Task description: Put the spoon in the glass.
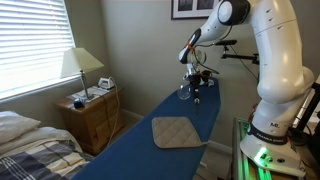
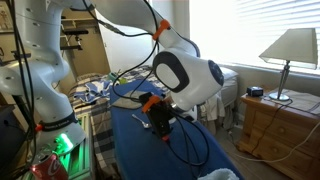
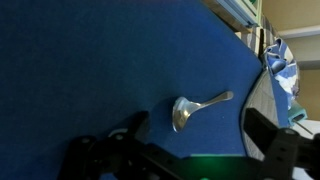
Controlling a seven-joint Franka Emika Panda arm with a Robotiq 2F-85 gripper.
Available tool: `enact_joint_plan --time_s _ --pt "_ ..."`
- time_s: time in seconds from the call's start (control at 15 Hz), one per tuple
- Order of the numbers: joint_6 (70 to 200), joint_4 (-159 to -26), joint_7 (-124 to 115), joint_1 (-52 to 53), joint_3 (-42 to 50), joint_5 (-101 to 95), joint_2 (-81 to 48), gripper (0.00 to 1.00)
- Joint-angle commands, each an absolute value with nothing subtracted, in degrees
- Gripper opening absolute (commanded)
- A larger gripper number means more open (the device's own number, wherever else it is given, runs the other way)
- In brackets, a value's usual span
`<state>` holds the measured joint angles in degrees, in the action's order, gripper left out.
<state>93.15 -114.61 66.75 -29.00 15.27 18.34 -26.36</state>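
Observation:
The robot's gripper will take hold of the spoon by its bowl end next, so the handle stays free to go into the glass first.
A silver metal spoon lies on the blue table top, bowl to the left and handle pointing right, in the wrist view. My gripper is open, with its two dark fingers apart on either side of the spoon and just above it, holding nothing. In an exterior view the gripper hangs low over the far end of the blue table. A small clear glass stands right beside it. The glass does not show in the wrist view. In an exterior view the gripper is partly hidden by the arm.
A grey quilted square pad lies on the near part of the table. A wooden nightstand with a lamp and a bed stand beside the table. The grey pad lies close to the spoon's handle.

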Motion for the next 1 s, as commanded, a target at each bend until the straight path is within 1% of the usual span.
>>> enact_joint_plan --time_s 0.0,0.07,0.13,0.27,0.33,0.47,0.6,0.8,0.93 --pt "93.73 -115.08 65.92 -29.29 14.82 18.73 -26.86 0.99" --pt "93.83 -115.11 65.81 -29.25 14.86 18.59 -26.86 0.92" --pt "94.23 -115.15 65.77 -29.17 14.93 18.32 -26.83 0.74" --pt "94.41 -115.08 65.56 -29.16 14.98 18.20 -26.86 0.62" --pt "94.58 -115.06 65.42 -29.14 15.01 18.09 -26.92 0.53" --pt "94.83 -115.07 65.18 -29.15 15.00 18.01 -27.04 0.39" --pt "95.01 -115.06 64.89 -29.14 14.99 17.91 -27.19 0.27" --pt "95.26 -114.92 64.65 -29.26 15.03 17.81 -27.39 0.05" --pt "95.48 -114.83 64.51 -29.33 15.05 17.79 -27.50 0.01"
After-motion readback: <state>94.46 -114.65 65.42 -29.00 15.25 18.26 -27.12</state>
